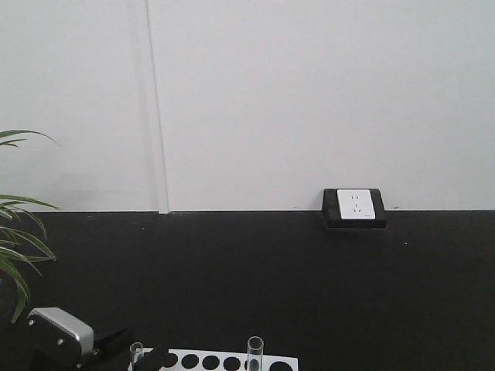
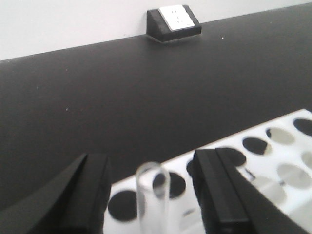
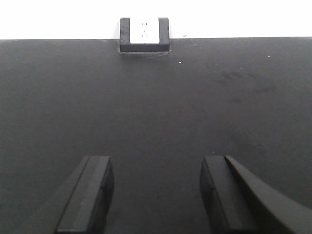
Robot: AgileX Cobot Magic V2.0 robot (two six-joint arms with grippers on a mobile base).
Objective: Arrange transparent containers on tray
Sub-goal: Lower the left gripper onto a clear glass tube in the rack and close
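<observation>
My left gripper grips the test tube by its open upper end (image 2: 152, 175) next, to arrange the tube on the tray.
In the left wrist view a clear glass test tube (image 2: 153, 200) stands upright in a white rack with round holes (image 2: 273, 161). My left gripper (image 2: 152, 168) is open around it, one black finger on each side and a gap to the glass on both. The front view shows the same tube (image 1: 136, 352) beside the gripper's silver body (image 1: 60, 332), and a second tube (image 1: 255, 349) upright further right in the rack (image 1: 220, 361). My right gripper (image 3: 156, 163) is open above bare black tabletop with nothing between its fingers. The yellow tray is out of view.
A black-framed white power socket (image 1: 355, 207) sits at the back of the black table against the white wall. Green plant leaves (image 1: 15, 255) reach in from the left edge. The rack has several empty holes (image 2: 255, 145).
</observation>
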